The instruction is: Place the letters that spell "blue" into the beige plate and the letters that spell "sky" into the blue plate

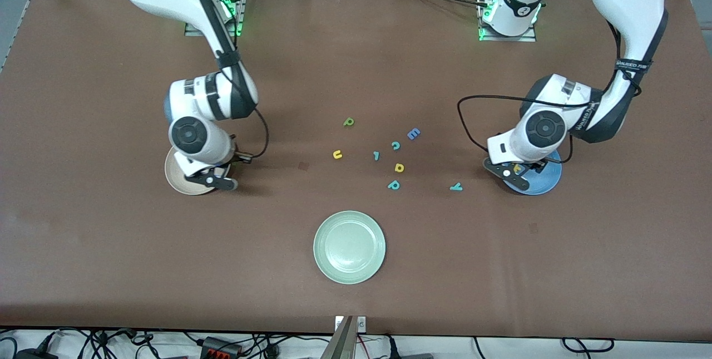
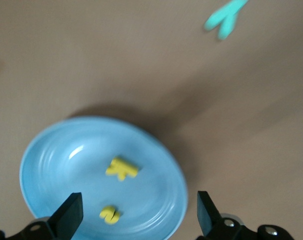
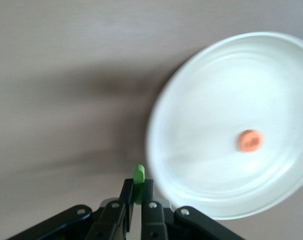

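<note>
The teal y needs to be added to "sky" in the blue plate. My left gripper should grab it by its two forked arms next.
My left gripper (image 1: 514, 175) (image 2: 137, 201) hangs open over the blue plate (image 1: 548, 180) (image 2: 66, 165), with nothing between its fingers. A yellow k (image 2: 121, 168) and a yellow s (image 2: 110, 215) lie in that plate. The teal y (image 1: 456, 186) (image 2: 226, 17) lies on the table beside it. My right gripper (image 1: 219, 180) (image 3: 138, 186) is shut on a thin green letter (image 3: 138, 179), seen edge-on, at the rim of the beige plate (image 1: 177, 178) (image 3: 216, 90). An orange e (image 3: 250, 140) lies in the beige plate. The green b (image 1: 349, 122) and yellow u (image 1: 337, 154) lie mid-table.
Mid-table also lie a blue E (image 1: 413, 134), a teal c (image 1: 395, 145), a small teal hooked letter (image 1: 376, 155), a yellow a/d letter (image 1: 399, 167) and a teal p (image 1: 394, 185). A pale green plate (image 1: 349, 246) stands nearer the front camera.
</note>
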